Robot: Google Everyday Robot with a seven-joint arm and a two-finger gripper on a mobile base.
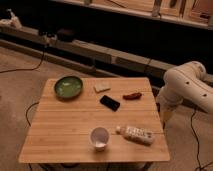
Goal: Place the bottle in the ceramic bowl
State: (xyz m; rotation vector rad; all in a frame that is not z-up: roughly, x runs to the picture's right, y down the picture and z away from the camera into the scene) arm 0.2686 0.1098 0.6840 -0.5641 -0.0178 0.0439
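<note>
Next, my gripper grabs the bottle's body (140, 135) to place the bottle in the ceramic bowl (68, 86).
The bottle (136, 134) lies on its side near the front right of the wooden table (65, 125), cap pointing left. The green ceramic bowl (68, 86) sits empty at the table's back left corner. My white arm reaches in from the right. Its gripper (162, 114) hangs just off the table's right edge, above and to the right of the bottle. It is open and holds nothing.
A white cup (99, 138) stands near the front edge, left of the bottle. A black phone (110, 103), a small red object (132, 95) and a pale sponge-like block (102, 87) lie mid-table. Cables trail on the floor around the table.
</note>
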